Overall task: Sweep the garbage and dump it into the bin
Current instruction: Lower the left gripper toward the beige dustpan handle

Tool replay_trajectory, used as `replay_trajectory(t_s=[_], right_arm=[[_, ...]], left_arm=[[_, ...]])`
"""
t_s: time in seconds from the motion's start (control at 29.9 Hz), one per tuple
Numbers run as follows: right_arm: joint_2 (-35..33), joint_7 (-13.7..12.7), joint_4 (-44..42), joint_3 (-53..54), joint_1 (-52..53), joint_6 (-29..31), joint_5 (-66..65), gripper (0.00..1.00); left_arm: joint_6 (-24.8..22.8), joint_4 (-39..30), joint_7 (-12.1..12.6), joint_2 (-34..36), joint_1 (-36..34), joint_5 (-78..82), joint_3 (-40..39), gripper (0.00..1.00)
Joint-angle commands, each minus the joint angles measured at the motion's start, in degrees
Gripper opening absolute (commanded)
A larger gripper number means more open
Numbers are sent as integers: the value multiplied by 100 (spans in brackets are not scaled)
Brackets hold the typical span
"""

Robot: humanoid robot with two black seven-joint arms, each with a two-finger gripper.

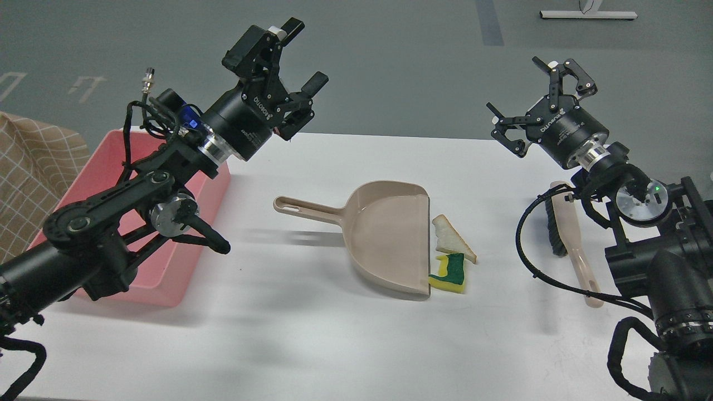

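Observation:
My left gripper grabs the dustpan by its narrow handle [311,210] next, since the dustpan's broad pan spreads too wide for the gripper's fingers.
A white triangular bread slice [450,238] and an L-shaped yellow sponge with a green top [451,273] lie on the white table, against the open mouth of a beige dustpan [384,236]. The pink bin [106,184] stands at the table's left, partly hidden by my left arm. My left gripper [287,55] is open and empty, raised above the table's far edge, beyond the dustpan handle. My right gripper [535,97] is open and empty, raised at the far right above a beige brush [571,236] with black bristles.
The white table [312,328] runs from the bin to the right arm. A tan checked cloth [28,178] lies off the table's left edge. Grey floor is beyond the far edge.

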Motion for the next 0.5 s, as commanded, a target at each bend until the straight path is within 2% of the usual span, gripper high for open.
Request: replay_trajectory(t_s=[0.0, 0.13, 0.47], right_arm=[[6, 17, -7, 1, 0, 0, 0, 100], [-3, 17, -7, -8, 0, 0, 0, 100], [-3, 0, -16, 1, -26, 0, 0, 100]], left_arm=[[654, -690, 0, 392, 282, 461, 144, 98], [1147, -1386, 0, 709, 809, 901, 145, 98], [1895, -1888, 0, 780, 1864, 1850, 153, 97]])
